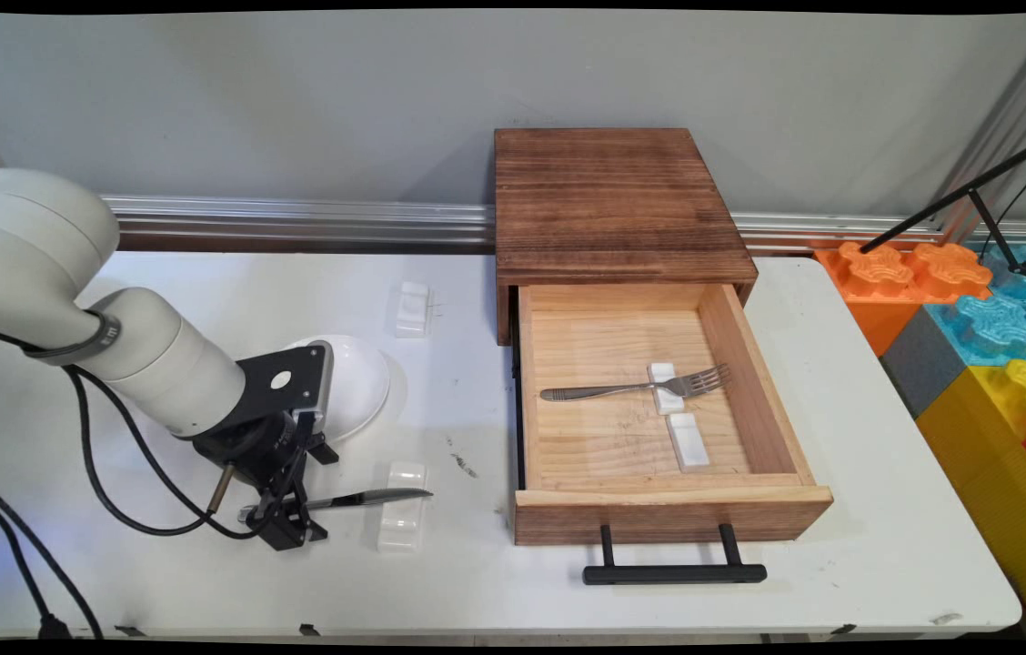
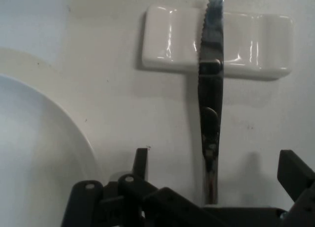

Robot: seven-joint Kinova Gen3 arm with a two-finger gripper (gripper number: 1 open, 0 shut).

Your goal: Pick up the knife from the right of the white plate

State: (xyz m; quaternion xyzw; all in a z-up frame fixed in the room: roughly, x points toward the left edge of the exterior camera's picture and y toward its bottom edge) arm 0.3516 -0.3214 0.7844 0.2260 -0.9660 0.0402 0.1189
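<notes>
My gripper should next grab the silver knife by its handle [image 2: 210,187], so it can lay the knife in the open drawer beside the fork.
A steel knife [image 1: 358,498] lies on the white table [image 1: 204,573], its serrated blade resting across a white cutlery rest [image 1: 401,519]. My gripper [image 1: 288,515] is down at the knife's handle end and open. In the hand view the knife [image 2: 210,113] runs up between the two fingers [image 2: 141,160], which stand apart on either side of the handle without touching it, and the rest [image 2: 172,40] lies across the top. A white plate [image 1: 358,382] sits just behind the gripper.
A second white rest [image 1: 411,308] lies further back on the table. To the right stands a wooden box [image 1: 613,200] with its drawer [image 1: 672,514] pulled out; inside, a fork [image 1: 631,389] lies on a rest beside another rest [image 1: 688,440]. Coloured foam blocks [image 1: 986,337] are beyond the table's right edge.
</notes>
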